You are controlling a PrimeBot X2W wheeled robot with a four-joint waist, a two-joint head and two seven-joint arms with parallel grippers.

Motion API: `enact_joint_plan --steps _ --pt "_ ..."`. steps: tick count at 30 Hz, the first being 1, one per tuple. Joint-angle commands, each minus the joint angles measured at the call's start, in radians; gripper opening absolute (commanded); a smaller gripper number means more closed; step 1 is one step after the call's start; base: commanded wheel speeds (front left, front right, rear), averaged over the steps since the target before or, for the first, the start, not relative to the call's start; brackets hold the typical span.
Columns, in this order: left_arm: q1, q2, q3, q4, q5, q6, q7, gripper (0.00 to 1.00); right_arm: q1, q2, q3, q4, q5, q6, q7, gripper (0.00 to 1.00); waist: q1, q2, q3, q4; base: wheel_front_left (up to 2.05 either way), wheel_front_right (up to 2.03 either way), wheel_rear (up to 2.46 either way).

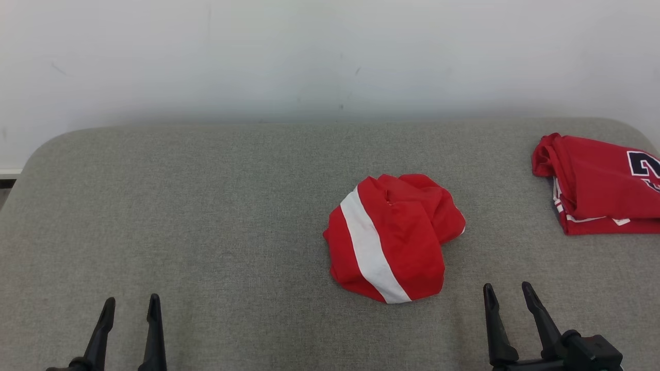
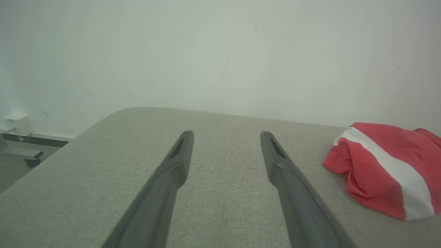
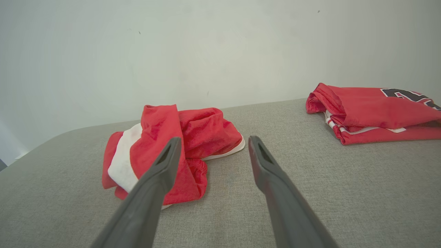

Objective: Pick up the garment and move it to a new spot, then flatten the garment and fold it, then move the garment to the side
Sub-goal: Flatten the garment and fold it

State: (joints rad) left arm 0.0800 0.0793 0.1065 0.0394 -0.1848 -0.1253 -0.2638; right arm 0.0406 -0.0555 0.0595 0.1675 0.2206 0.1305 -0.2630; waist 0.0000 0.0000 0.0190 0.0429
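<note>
The robot's right gripper needs to grab the red garment next by its elastic edge (image 3: 199,166), so that it can help stretch out the bunched-up garment and lay it flat.
A crumpled red garment (image 1: 394,237) with a broad white stripe lies bunched up a little right of the middle of the grey padded table (image 1: 206,216). My left gripper (image 1: 131,304) rests open at the lower left, well away from it, with nothing between its fingers. My right gripper (image 1: 508,291) stands open at the lower right, just beyond the garment's near right corner and not touching it. In the left wrist view the garment (image 2: 389,172) sits off to the right of the open gripper (image 2: 226,136). In the right wrist view the garment (image 3: 172,148) lies ahead and left of the open gripper (image 3: 213,141).
A second red garment (image 1: 600,185) with dark lettering lies folded at the table's far right edge; the right wrist view shows this folded garment (image 3: 372,113) too. A pale wall (image 1: 330,56) rises behind the table. A small white box (image 2: 15,123) sits beyond the table's left end.
</note>
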Motion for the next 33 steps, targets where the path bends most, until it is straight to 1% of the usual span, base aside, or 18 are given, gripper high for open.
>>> enact_joint_plan --steps 1,11,17,18,23,28,33 --pt "-0.012 -0.001 0.003 0.002 0.004 -0.004 0.000 1.00 -0.001 -0.005 0.001 0.001 -0.006 0.000 0.002 1.00 0.0000 0.0000 0.001 0.000 0.00 0.00 0.00" --pt "-0.014 -0.009 0.007 0.005 0.006 -0.004 0.000 1.00 -0.011 -0.006 -0.001 0.008 -0.008 0.000 0.002 1.00 0.0000 0.0000 0.012 0.004 0.00 0.00 0.00" --pt "-0.032 -0.013 -0.001 0.005 0.008 -0.003 0.000 1.00 -0.082 -0.030 0.001 0.057 -0.024 0.000 0.024 1.00 0.0000 0.0000 0.039 0.013 0.00 0.00 0.00" --pt "-0.042 -0.014 -0.008 0.006 0.008 -0.004 0.000 1.00 -0.116 -0.043 0.002 0.091 -0.032 0.000 0.043 1.00 0.0000 0.0000 0.051 0.021 0.00 0.00 0.00" --pt "-0.060 -0.015 -0.023 0.008 0.002 -0.004 0.000 1.00 -0.187 -0.067 0.011 0.164 -0.040 0.000 0.064 1.00 0.0000 0.0000 0.081 0.047 0.00 0.00 0.00" --pt "-0.078 -0.018 -0.038 0.014 -0.007 -0.004 0.000 1.00 -0.272 -0.090 0.042 0.290 -0.033 0.000 0.079 1.00 0.0000 0.0000 0.114 0.083 0.00 0.00 0.00" --pt "-0.094 -0.021 -0.044 0.023 -0.013 -0.004 0.000 1.00 -0.341 -0.087 0.082 0.422 -0.019 0.000 0.072 1.00 0.0000 0.0000 0.136 0.113 0.00 0.00 0.00"
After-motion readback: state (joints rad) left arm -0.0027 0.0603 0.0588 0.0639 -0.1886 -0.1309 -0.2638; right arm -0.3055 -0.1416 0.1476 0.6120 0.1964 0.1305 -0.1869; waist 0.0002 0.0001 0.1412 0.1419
